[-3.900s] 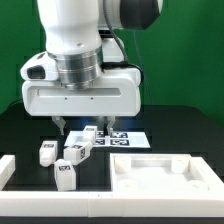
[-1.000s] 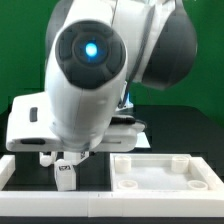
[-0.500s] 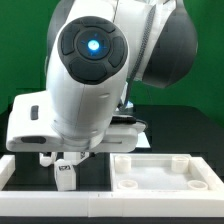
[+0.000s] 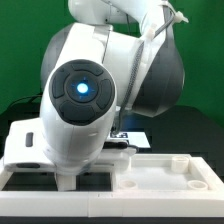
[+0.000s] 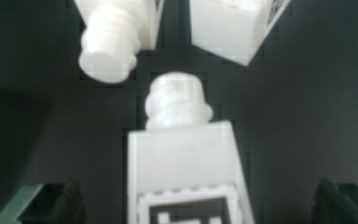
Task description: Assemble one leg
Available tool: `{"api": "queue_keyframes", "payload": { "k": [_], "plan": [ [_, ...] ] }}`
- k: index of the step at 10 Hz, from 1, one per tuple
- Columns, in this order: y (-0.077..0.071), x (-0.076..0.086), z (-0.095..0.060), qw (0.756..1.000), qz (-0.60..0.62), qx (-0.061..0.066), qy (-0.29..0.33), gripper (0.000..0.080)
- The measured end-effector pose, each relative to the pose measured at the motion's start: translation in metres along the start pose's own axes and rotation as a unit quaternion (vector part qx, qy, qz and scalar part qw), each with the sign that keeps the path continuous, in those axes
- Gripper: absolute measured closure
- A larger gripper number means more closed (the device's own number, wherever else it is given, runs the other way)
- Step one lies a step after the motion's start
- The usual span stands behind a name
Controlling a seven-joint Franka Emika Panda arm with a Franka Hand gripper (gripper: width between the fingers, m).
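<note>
I should close my gripper on the leg now. My gripper's fingers reach down on both sides of the white leg's tagged body, so they would hold it.
In the wrist view a white leg lies lengthwise between my fingers, its rounded peg end pointing away and a black-and-white tag on its near end. My gripper is open; its dark fingertips stand on either side of the leg with a gap on both sides. Two more white legs lie just beyond it. In the exterior view the arm's body hides the gripper and all but the end of one leg.
The large white square tray-like part lies at the exterior view's lower right. A white rim piece shows at the lower left. The marker board peeks out behind the arm on the black table.
The arm has come lower and closer to the exterior camera. It now covers the legs that showed at the lower left half a second ago, all but the end of one.
</note>
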State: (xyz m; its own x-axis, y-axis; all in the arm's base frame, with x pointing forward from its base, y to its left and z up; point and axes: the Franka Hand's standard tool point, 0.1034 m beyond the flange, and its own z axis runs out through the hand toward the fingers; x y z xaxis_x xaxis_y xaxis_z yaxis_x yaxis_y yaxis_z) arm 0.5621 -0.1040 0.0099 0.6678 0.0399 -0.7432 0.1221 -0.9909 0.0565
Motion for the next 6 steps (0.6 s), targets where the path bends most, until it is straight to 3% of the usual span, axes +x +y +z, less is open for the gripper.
{"api": "queue_keyframes", "payload": {
  "k": [2,3,4,6],
  "plan": [
    [0.0005,0.0018,-0.0016,1.0,0.0,-0.002,0.009,0.015],
    [0.0005,0.0017,-0.0016,1.0,0.0,-0.002,0.009,0.0274],
    [0.0006,0.0017,-0.0016,1.0,0.0,-0.002,0.009,0.0274],
    [0.0006,0.0014,-0.0025,1.0,0.0,-0.002,0.009,0.0519]
  ]
}}
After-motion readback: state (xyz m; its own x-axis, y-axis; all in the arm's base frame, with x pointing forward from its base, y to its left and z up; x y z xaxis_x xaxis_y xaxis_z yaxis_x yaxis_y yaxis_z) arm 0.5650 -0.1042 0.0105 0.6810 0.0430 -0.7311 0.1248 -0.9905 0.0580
